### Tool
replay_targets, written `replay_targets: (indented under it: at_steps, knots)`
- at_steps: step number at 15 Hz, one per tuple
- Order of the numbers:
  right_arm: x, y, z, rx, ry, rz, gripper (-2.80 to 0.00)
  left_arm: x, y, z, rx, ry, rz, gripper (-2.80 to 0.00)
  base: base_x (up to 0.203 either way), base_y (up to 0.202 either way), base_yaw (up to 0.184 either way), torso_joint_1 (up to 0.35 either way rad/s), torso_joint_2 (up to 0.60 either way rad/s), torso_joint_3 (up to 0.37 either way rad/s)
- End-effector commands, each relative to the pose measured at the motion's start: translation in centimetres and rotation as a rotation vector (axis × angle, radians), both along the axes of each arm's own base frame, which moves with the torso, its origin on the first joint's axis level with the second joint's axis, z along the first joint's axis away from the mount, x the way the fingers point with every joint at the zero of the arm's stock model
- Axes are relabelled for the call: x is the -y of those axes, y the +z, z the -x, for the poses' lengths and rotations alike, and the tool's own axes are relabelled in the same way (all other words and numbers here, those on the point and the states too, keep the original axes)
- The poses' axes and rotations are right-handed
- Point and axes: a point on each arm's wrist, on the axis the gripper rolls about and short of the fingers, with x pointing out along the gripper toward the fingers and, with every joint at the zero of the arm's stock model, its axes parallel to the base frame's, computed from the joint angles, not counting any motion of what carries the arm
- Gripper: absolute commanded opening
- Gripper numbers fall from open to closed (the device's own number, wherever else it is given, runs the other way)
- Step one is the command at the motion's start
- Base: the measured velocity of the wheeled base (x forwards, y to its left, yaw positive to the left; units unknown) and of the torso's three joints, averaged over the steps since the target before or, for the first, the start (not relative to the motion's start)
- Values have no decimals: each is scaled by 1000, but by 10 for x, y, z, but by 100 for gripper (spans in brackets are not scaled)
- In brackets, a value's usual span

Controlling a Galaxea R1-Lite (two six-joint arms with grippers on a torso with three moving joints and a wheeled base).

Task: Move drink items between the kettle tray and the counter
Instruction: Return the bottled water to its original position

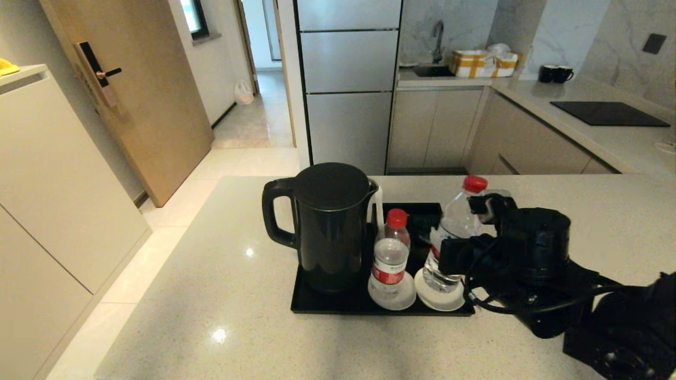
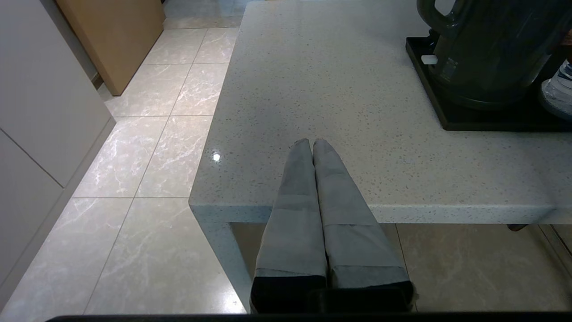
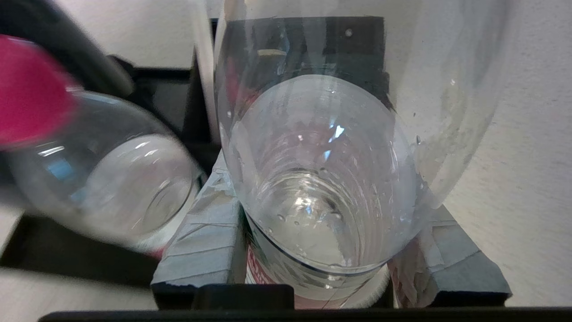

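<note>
My right gripper should stay closed for now and lower the bottle about 9 cm first, because the leaning bottle's base (image 1: 441, 282) is still above the white saucer in the head view. The bottle would drop if I opened my right gripper now.
A tall black kettle (image 1: 330, 227) stands on the left of the black kettle tray (image 1: 380, 310), on the beige counter (image 1: 211, 274). Beside it a red-capped water bottle (image 1: 391, 253) stands upright on a white saucer (image 1: 395, 300). My right gripper (image 1: 449, 248) is shut on a second water bottle (image 1: 459, 216) at its lower body. This bottle leans with its cap to the back right, its base over another saucer (image 1: 441, 300). In the right wrist view grey fingers (image 3: 201, 241) flank the held bottle (image 3: 321, 156). My left gripper (image 2: 311, 142) is shut and empty at the counter's near edge.
Bare counter surrounds the tray on the left, front and right. The counter's left edge drops to a tiled floor (image 1: 174, 221). A kitchen worktop with a black hob (image 1: 607, 113), two dark mugs (image 1: 554, 74) and a sink stands behind, next to a tall grey fridge.
</note>
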Motion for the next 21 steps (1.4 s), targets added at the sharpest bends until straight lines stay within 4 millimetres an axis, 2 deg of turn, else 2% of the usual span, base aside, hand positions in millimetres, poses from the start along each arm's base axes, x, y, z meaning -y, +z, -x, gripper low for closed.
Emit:
replay_targets:
  at_steps: [1,9,12,18,21]
  knots:
    - [-7,-24,-11,3,-40,16,-280,0,0,0,-2,0,0,-280,0,0,0,0,0,0]
    - [-6,-45,-14,24,-66,46,-280,0,0,0,-2,-1,0,-280,0,0,0,0,0,0]
    - [3,-51,-23,48,-98,60,-280,0,0,0,-2,0,0,-280,0,0,0,0,0,0]
    - [4,-55,-22,45,-100,59,-280,0,0,0,-4,0,0,-280,0,0,0,0,0,0]
    - [4,-65,-19,26,-93,67,-280,0,0,0,-2,-1,0,-280,0,0,0,0,0,0]
